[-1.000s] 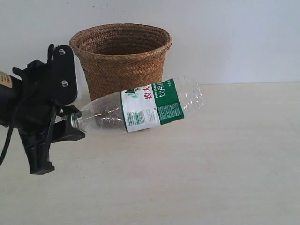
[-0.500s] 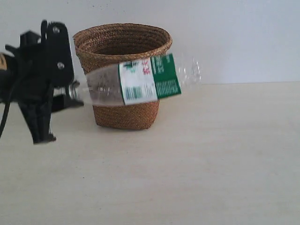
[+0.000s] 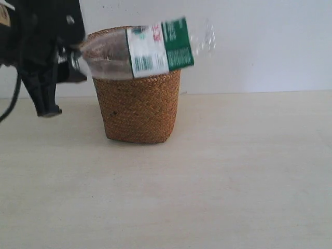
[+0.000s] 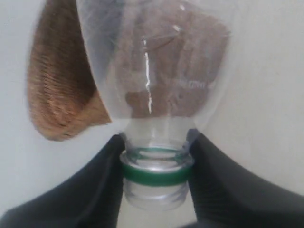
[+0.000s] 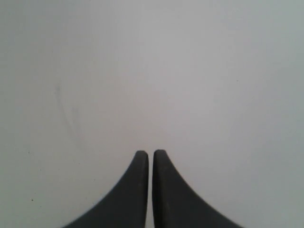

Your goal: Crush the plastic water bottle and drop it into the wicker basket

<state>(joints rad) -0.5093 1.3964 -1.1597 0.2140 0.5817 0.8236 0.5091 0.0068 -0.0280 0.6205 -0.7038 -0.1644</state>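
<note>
The bottle's base [image 3: 205,39] sticks out past the basket's rim [image 3: 108,29], high in the exterior view, so my left gripper should move the bottle over the basket before releasing it.
My left gripper [image 3: 72,59] is shut on the neck of the plastic water bottle [image 3: 155,49]. It holds the bottle roughly level in the air, across the front of the wicker basket's rim. The bottle is clear, with a white-and-green label. In the left wrist view the black fingers [image 4: 107,161] clamp the neck just above a green ring, and no cap shows on the mouth of the bottle [image 4: 152,71]. The brown wicker basket [image 3: 137,109] stands upright on the table, and the wicker basket [image 4: 61,95] shows behind the bottle. My right gripper [image 5: 150,154] is shut on nothing and is out of the exterior view.
The pale wooden table [image 3: 233,171] stretches in front of and to the right of the basket. A plain white wall [image 3: 259,41] closes the back. The right wrist view shows only a blank pale surface.
My left gripper has risen with the bottle, from well above the table to the height of the basket's rim. The basket has stayed put.
</note>
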